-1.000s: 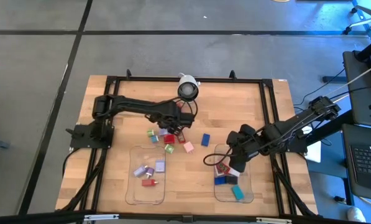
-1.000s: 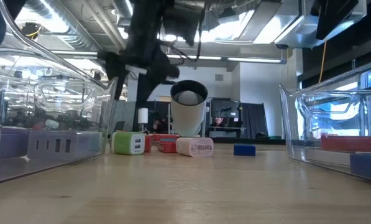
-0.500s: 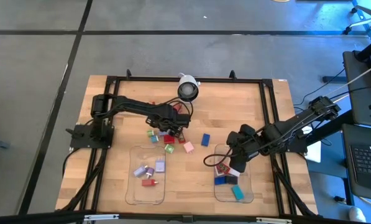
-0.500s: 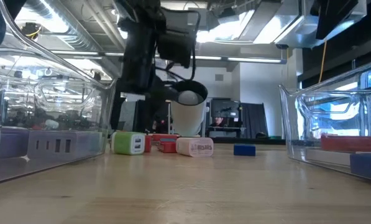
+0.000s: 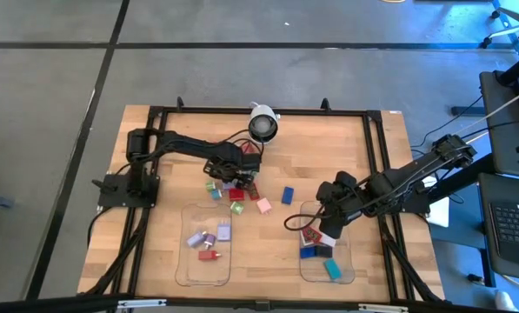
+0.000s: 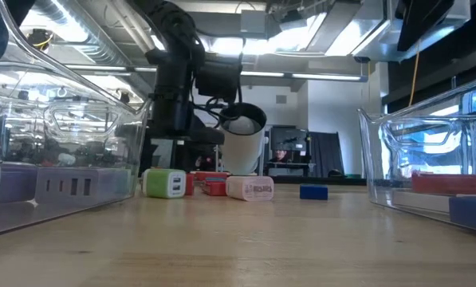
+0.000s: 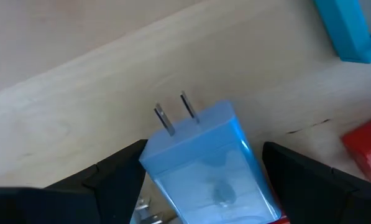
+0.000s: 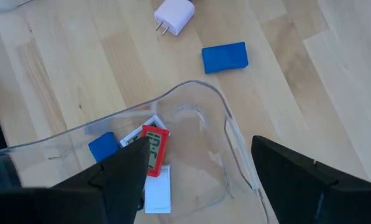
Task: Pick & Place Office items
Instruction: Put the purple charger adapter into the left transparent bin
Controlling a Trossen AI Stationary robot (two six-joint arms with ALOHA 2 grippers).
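Note:
I need to close my left gripper on the pale blue charger (image 7: 204,165). My left gripper's fingers are on either side of the charger, so they would hold it if I closed now.
A pale blue plug-in charger (image 7: 204,165) lies on the wood with its two prongs (image 7: 176,112) pointing away from my left gripper (image 7: 204,149). That gripper is open and points down, one finger on each side of the charger; I cannot tell whether they touch it. It hangs over the loose cluster of office items (image 5: 235,187): a green plug (image 6: 166,183), red pieces (image 6: 210,185), a pink-white plug (image 6: 249,188) and a blue block (image 6: 313,192). My right gripper (image 8: 210,186) waits open above the right tray (image 5: 327,256).
The white-and-black cup (image 5: 262,124) stands just behind the cluster. The left clear tray (image 5: 205,243) holds lilac and red pieces; the right tray's rim (image 8: 191,93) encloses red (image 8: 153,149) and blue (image 8: 102,147) pieces. A teal piece (image 7: 347,31) lies near the charger.
My left gripper has sunk toward the cluster of items, shifted a little toward the table's left edge and tipped until it points straight down. Its fingers have stayed open. My right gripper has kept still.

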